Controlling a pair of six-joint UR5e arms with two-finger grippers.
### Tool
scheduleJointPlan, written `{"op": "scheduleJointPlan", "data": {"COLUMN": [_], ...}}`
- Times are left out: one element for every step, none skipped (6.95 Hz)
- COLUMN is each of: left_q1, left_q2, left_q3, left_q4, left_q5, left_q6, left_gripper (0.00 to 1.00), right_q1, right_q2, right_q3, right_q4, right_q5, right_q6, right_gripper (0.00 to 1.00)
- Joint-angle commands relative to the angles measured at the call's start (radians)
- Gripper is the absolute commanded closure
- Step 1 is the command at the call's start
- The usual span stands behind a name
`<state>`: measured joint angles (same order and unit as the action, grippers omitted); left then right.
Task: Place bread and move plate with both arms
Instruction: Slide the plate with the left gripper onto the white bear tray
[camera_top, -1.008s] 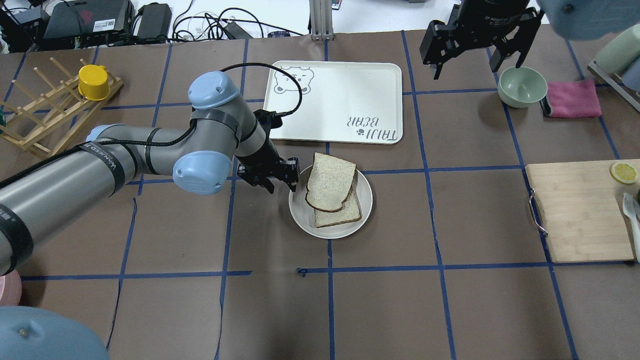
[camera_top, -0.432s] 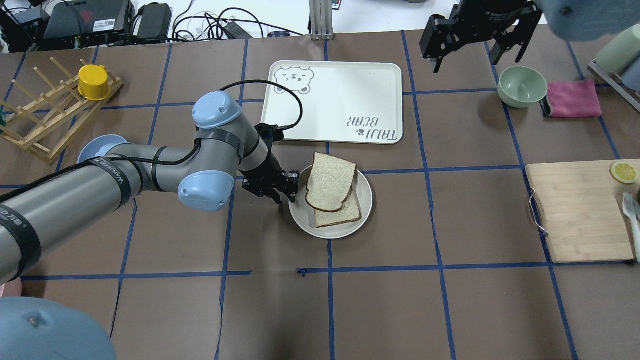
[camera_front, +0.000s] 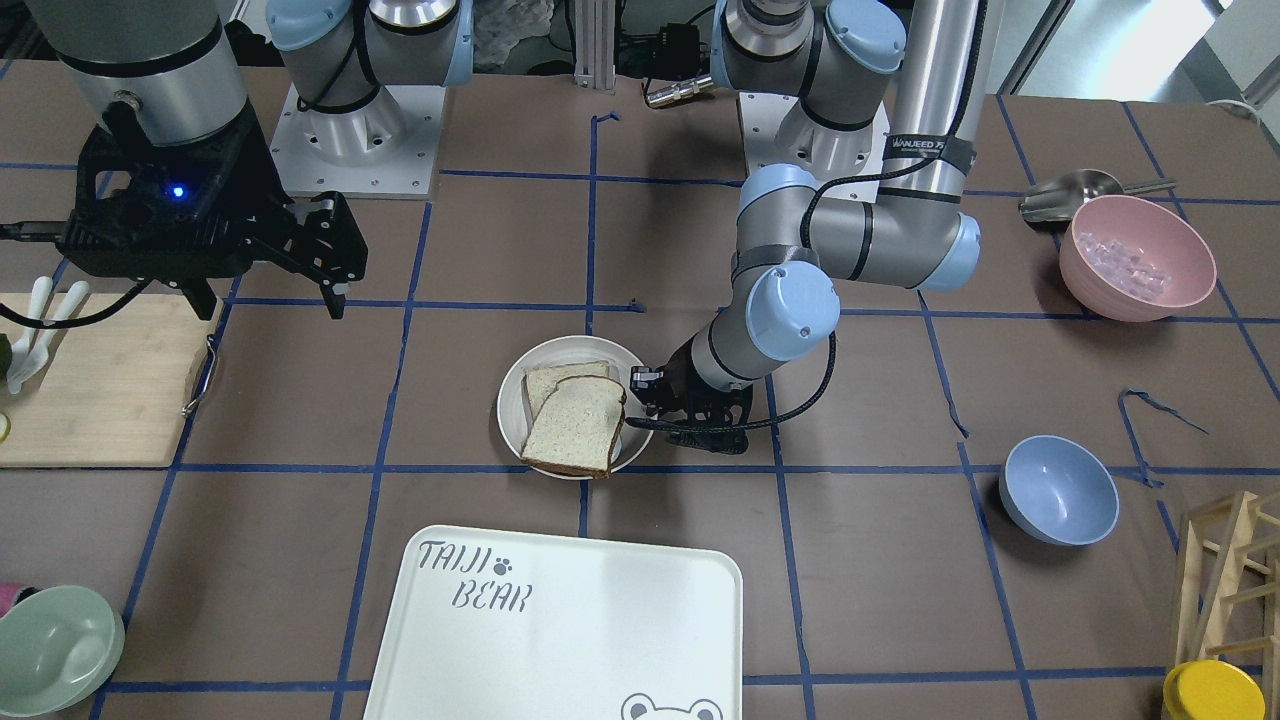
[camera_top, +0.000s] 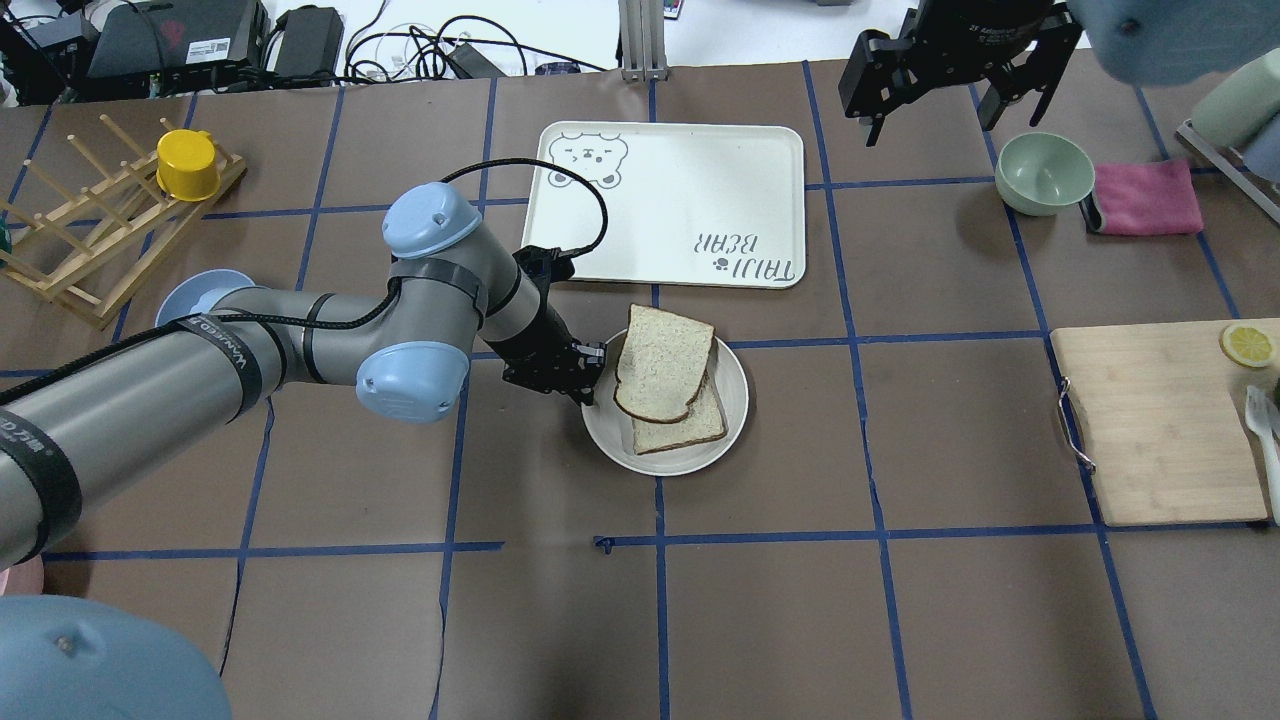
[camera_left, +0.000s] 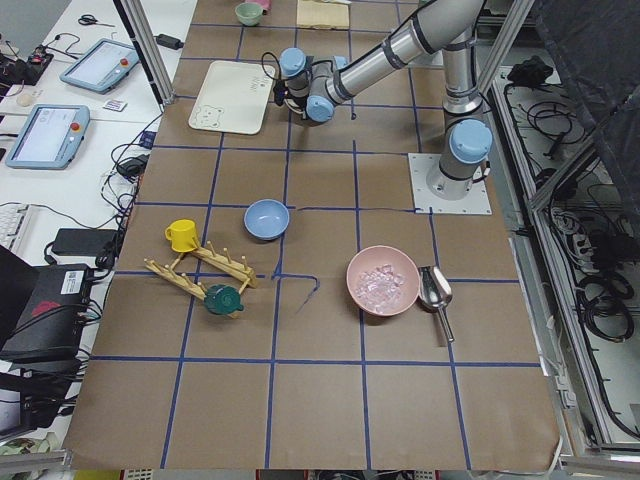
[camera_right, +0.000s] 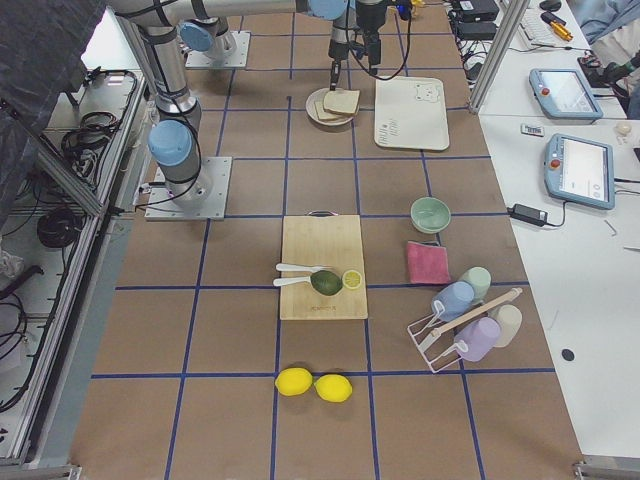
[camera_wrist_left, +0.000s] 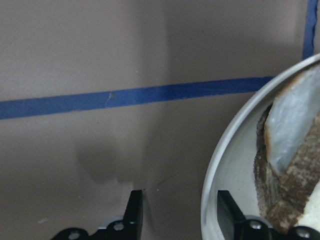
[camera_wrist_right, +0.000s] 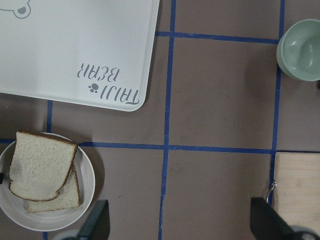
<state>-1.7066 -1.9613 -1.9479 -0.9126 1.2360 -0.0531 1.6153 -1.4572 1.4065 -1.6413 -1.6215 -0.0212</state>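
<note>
The plate is too wide for the robot's fingers and bread (camera_front: 576, 426) covers its middle, so the left gripper should pinch the plate by its bare rim next.
The cream-white plate (camera_top: 735, 400) sits mid-table and holds two slices. The bread (camera_top: 660, 365) with the dark brown crust lies on top, overlapping a paler slice (camera_top: 690, 425). My left gripper (camera_top: 590, 385) is low at the plate's left rim and closing on it. In the left wrist view (camera_wrist_left: 180, 210) one finger is outside the rim (camera_wrist_left: 212, 180) and one is inside, beside the bread (camera_wrist_left: 295, 150). My right gripper (camera_top: 930, 120) is open, empty and raised at the far right. Its wrist view looks down on the plate (camera_wrist_right: 90, 175).
The white TAIJI BEAR tray (camera_top: 680, 200) lies just behind the plate. A green bowl (camera_top: 1045, 170) and a pink cloth (camera_top: 1145, 195) are at the far right, and a cutting board (camera_top: 1160, 420) at the right. A blue bowl (camera_front: 1058, 488) and a wooden rack with a yellow cup (camera_top: 187, 165) are at the left.
My left gripper has dropped lower and moved onto the plate's left rim, and the plate has shifted slightly right. My right gripper has drawn a little farther back.
</note>
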Motion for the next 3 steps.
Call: {"op": "scheduleJointPlan", "data": {"left_q1": [0.011,0.036,0.065], "left_q2": [0.025,0.031,0.032], "left_q3": [0.020,0.042,0.061], "left_q4": [-0.015,-0.028,-0.031], "left_q5": [-0.006,-0.009,-0.054], "left_q6": [0.002,0.002,0.004], "left_gripper": [1.00,1.00,1.00], "right_q1": [0.000,0.000,0.000], "right_q2": [0.001,0.000,0.000], "right_q3": [0.002,0.002,0.002], "right_q4": [0.000,-0.002,-0.002], "right_q5": [0.000,0.003,0.002], "right_q6": [0.001,0.003,0.004], "right_gripper": [0.00,0.00,0.00]}}
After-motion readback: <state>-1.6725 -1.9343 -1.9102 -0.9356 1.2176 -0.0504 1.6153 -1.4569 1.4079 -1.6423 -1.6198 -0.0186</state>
